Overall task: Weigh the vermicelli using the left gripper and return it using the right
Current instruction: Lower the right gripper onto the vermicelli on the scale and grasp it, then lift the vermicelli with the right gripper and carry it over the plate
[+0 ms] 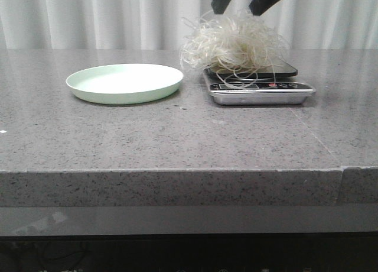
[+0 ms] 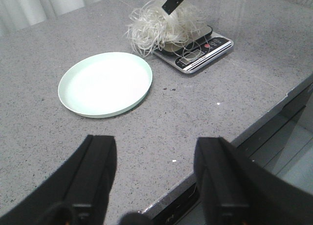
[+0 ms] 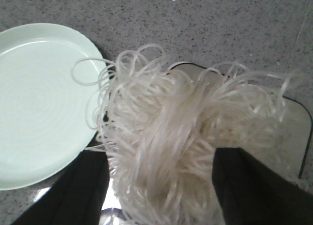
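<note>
I need to lower my right gripper first. Its fingers stop at the tangle's top above the scale, so they would miss the body of the vermicelli if I closed now.
The vermicelli is a fluffy white tangle lying on a small kitchen scale, right of the pale green plate, which holds nothing. My right gripper hangs just over the nest. In the right wrist view its black fingers stand wide apart on either side of the vermicelli, open around it. My left gripper is open and holds nothing, drawn back over the table's front edge, well short of the plate and the vermicelli.
The scale has a dark glass top and a silver front panel with buttons. Grey speckled stone table with a seam at the right. White curtain behind. A dark gap lies below the front edge.
</note>
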Robot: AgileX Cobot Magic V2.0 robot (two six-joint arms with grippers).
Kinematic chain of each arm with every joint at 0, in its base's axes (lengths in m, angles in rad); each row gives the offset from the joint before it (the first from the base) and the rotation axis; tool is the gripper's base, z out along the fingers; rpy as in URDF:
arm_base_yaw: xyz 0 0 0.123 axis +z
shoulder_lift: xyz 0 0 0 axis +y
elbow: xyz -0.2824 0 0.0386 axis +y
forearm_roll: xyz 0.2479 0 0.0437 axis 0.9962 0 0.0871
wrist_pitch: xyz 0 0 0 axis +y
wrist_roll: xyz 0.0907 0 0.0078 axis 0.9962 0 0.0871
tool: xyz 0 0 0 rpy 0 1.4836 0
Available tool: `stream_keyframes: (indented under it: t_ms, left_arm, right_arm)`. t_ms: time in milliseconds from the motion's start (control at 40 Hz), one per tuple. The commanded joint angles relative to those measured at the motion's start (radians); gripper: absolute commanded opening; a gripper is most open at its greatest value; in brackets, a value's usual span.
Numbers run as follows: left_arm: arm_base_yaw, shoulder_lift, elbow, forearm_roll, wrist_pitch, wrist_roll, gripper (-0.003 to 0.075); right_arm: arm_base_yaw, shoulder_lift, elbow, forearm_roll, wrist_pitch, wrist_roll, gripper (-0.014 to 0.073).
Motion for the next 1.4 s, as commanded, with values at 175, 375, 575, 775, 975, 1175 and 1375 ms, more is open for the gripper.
stream_keyframes:
  t_ms: [175,375,575,775,975,1175,1375]
  left_arm:
    - [-0.008,0.006,-0.024,0.004,-0.074,-0.009,0.0438]
    - [-0.008,0.006,-0.024,0.004,-0.074,-0.009,0.0438]
    - [-0.008,0.006,-0.024,0.004,-0.074,-0.009,0.0439]
    - [-0.008,0.006,-0.024,0.004,-0.074,-0.009,0.0439]
    - [-0.008,0.006,-0.024,0.004,-0.074,-0.009,0.0438]
    - [-0.008,0.006,-0.024,0.004,-0.074,-0.009,0.0439]
    - [-0.008,0.006,-0.024,0.004,-0.074,-0.009,0.0439]
  right_arm:
    - [0.0,0.034,-0.091,-0.023,-0.062,-0.011,0.0559]
    - [0.0,0.053,-0.091,-0.033,-0.045,-0.011,0.0485]
    - [0.0,0.053,-0.091,-0.033,-0.036,-0.011,0.0241]
    - [0.0,0.053,-0.093,-0.033,-0.034,-0.011,0.0171]
    - [0.001,0.035,-0.144,-0.033,0.018,-0.011,0.0171]
    - [0.012,0.016,-0.278,-0.031,0.119,-0.011,0.0171]
    - [0.063,0.016,-0.411,-0.02,0.168,-0.011,0.0171]
